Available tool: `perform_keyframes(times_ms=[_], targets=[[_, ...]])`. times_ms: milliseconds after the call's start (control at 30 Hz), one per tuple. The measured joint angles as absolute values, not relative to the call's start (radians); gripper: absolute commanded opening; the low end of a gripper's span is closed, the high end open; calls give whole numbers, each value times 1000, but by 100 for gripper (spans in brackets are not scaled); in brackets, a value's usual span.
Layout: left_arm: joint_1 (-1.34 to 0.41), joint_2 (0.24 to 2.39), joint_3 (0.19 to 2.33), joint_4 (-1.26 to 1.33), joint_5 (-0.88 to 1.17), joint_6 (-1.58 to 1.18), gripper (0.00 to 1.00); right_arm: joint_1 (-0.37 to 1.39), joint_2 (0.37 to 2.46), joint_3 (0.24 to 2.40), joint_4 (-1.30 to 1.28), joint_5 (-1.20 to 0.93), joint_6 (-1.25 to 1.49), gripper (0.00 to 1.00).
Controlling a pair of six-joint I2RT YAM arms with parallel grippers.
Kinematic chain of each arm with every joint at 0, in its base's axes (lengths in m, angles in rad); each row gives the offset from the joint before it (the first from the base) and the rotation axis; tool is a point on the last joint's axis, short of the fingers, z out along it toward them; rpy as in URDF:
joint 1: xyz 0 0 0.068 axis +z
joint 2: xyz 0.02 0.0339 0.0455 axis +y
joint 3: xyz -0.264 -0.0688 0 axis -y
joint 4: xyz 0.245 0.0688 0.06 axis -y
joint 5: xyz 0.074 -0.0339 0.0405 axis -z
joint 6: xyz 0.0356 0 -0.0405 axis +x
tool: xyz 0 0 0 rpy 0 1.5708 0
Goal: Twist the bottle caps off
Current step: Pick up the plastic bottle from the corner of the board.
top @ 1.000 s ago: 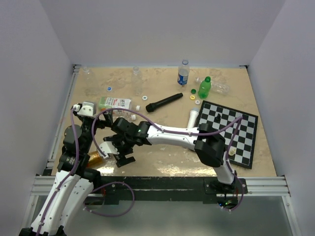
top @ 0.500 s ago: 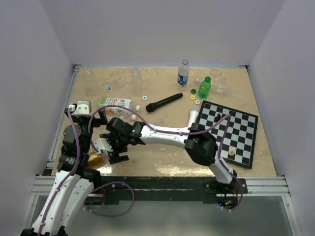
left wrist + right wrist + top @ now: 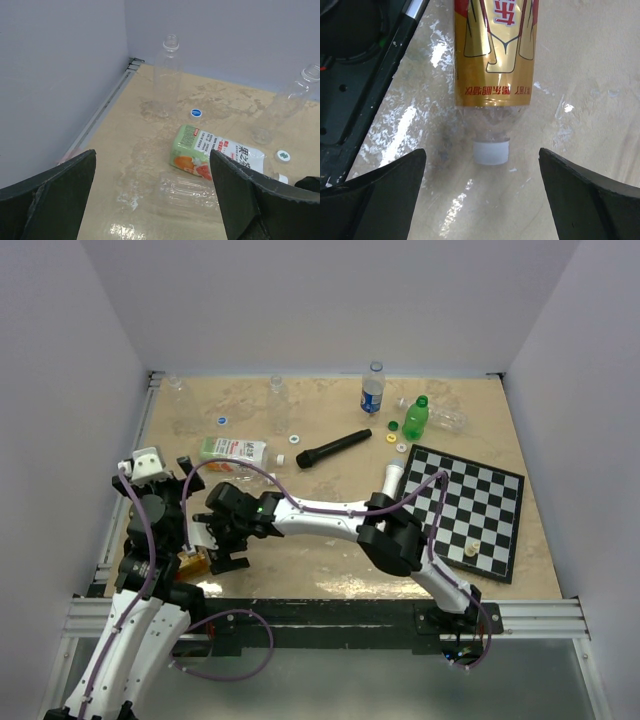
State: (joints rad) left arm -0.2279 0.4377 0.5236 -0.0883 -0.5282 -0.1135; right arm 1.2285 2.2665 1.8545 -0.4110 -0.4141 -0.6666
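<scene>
My right gripper needs to grab the amber bottle (image 3: 494, 52) by its white cap (image 3: 491, 151) next. Then the bottle's labelled body stays free for my left gripper during unscrewing.
An amber bottle (image 3: 494, 52) with a red-yellow label lies on the table near the left arm's base, and also shows in the top view (image 3: 192, 562). Its white cap (image 3: 491, 151) is on and points at my right gripper (image 3: 482, 200). That gripper is open and empty, with its jaws standing either side just short of the cap; it also shows in the top view (image 3: 213, 547). My left gripper (image 3: 155, 200) is open and empty above a clear bottle lying flat (image 3: 200, 192). In the top view the left gripper (image 3: 180, 472) is raised at the left edge.
A green-labelled bottle (image 3: 215, 155) lies beyond the clear one. Two uncapped clear bottles (image 3: 167, 75) (image 3: 290, 105) stand at the back, with loose caps (image 3: 196, 113) (image 3: 283, 156) nearby. A capped blue-label bottle (image 3: 372, 390), green bottle (image 3: 416, 418), black microphone (image 3: 333, 449), white tube (image 3: 391, 478) and chessboard (image 3: 465, 510) lie right.
My right gripper has moved left and nearer the amber bottle's cap. My left gripper has swung left, away from the right arm.
</scene>
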Motion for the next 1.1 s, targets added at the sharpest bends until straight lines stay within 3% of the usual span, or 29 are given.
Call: perform_keyframes(times_ms=[167,333,400,533,700,900,1100], targets=[[-224,437,524,-87,-563,-120,100,1229,2324,1899,-400,-413,-658,91],[-223,437,524,-88,-587,-121,100,1229,2372,1925,-400,-410,-646,76],[-223,437,523,-92,-590,-121,100,1229,2384,1930,-399,-410,-642,66],[-223,438,523,-92,-590,-121,100,1230,2386,1932,-404,-408,-638,33],[-223,438,523,-92,-588,-121,100,1230,2384,1924,-396,-403,-636,15],[-224,438,523,-96,-571,-121,100,1230,2271,1740,-344,-357,-645,7],[-224,441,523,-94,-512,-120,100,1206,2086,1539,-386,-334,-702,5]])
